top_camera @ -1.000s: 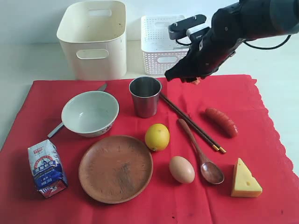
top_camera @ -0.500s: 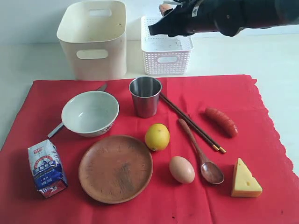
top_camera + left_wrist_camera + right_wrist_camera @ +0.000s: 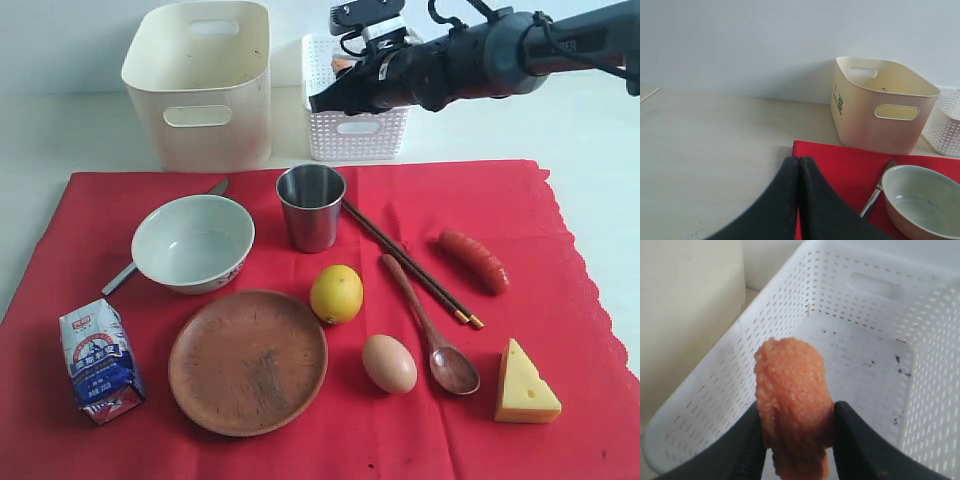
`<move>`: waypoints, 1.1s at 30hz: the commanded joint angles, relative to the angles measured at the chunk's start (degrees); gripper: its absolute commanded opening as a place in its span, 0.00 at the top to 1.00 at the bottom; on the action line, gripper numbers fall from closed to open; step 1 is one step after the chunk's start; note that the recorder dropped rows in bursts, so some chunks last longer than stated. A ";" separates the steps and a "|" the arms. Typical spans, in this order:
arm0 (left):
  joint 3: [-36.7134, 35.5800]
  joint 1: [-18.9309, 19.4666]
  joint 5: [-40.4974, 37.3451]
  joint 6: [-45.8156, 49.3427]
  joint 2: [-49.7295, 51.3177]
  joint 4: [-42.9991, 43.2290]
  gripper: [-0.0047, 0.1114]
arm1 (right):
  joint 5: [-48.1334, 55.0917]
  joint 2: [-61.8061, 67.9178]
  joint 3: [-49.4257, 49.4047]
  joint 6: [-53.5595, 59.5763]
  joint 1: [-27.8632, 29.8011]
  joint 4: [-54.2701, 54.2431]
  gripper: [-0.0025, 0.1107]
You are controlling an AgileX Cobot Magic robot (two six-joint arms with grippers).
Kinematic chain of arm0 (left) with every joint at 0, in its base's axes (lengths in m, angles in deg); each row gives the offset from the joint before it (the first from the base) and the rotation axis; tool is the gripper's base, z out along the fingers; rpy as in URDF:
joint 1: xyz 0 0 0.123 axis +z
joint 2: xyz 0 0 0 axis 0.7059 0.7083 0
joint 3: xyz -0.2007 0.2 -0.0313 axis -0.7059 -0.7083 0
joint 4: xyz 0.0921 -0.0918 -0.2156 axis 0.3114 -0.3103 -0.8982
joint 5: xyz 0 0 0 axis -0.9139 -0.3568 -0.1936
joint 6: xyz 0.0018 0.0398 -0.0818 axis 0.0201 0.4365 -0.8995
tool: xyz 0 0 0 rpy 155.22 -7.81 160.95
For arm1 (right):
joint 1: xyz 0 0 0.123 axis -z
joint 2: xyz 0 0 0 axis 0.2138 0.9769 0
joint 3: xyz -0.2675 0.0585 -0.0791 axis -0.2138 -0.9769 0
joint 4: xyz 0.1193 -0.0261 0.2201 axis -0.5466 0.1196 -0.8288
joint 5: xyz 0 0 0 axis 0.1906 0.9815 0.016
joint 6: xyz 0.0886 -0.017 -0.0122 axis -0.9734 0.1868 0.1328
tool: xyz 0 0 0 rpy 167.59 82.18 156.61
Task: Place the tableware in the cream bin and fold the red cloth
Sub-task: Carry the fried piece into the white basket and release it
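The orange food piece is inside the white lattice basket's rim (image 3: 358, 140) (image 3: 860, 365), over the basket's bottom, and it would rest in the basket, so my right gripper should release the piece.
On the red cloth (image 3: 560, 260) lie the white bowl (image 3: 193, 243), steel cup (image 3: 311, 206), brown plate (image 3: 248, 361), wooden spoon (image 3: 428, 326), dark chopsticks (image 3: 410, 264) and a knife (image 3: 118, 278) half hidden under the bowl. The cream bin (image 3: 200, 85) stands behind the cloth at the left. My right gripper (image 3: 795, 440) is shut on a rough orange food piece (image 3: 792, 405) and hangs over the white lattice basket (image 3: 865, 355). My left gripper (image 3: 799, 162) is shut with nothing in it, held back from the cloth's corner (image 3: 840, 165), away from the bowl (image 3: 925, 200) and bin (image 3: 880, 110).
A lemon (image 3: 336, 293), egg (image 3: 389, 363), sausage (image 3: 474, 261), cheese wedge (image 3: 524, 385) and milk carton (image 3: 100, 362) also sit on the cloth. The lattice basket (image 3: 360, 130) stands right of the cream bin; its floor shows nothing inside. The right arm (image 3: 470, 65) reaches over it.
The right arm has swung from above the cloth's back edge up and left to over the lattice basket, carrying the orange piece. Nothing on the cloth has moved.
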 commanded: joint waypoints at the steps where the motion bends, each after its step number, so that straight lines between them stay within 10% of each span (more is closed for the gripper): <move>1: 0.01 0.07 -0.06 0.00 -0.39 -0.46 0.94 | -0.90 0.72 0.69 0.02 0.15 -0.06 0.77; 14: 0.01 0.07 -0.06 0.00 -0.39 -0.46 0.94 | -2.17 0.69 0.69 0.02 0.15 -0.06 0.29; 33: 0.01 0.07 -0.06 0.00 -0.39 -0.46 0.94 | 29.34 -22.52 0.69 1.71 0.15 0.71 0.27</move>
